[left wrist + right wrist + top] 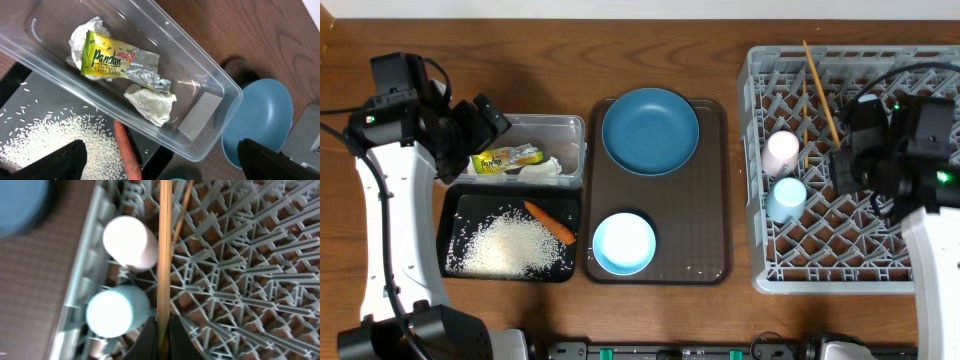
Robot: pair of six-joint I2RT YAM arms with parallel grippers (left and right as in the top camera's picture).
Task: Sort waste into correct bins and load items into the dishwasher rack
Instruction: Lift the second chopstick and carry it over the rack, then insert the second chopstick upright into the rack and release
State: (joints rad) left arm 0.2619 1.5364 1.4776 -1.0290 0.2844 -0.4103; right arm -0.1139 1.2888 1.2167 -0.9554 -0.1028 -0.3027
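My right gripper needs to lower the wooden chopstick before letting go, as it's well above the rack with its far end past the rack's edge and would fall now.
My right gripper is shut on a wooden chopstick above the grey rack; it also shows overhead. A second chopstick lies in the rack. The pink cup and light-blue cup stand upside down in the rack. My left gripper is open and empty over the clear box, which holds the snack wrapper and white tissue. The carrot and rice lie in the black tray. The dark-blue plate and pale-blue bowl sit on the brown tray.
The brown serving tray lies between the bins and the rack, with a few rice grains on it. Bare wooden table shows along the back and far left.
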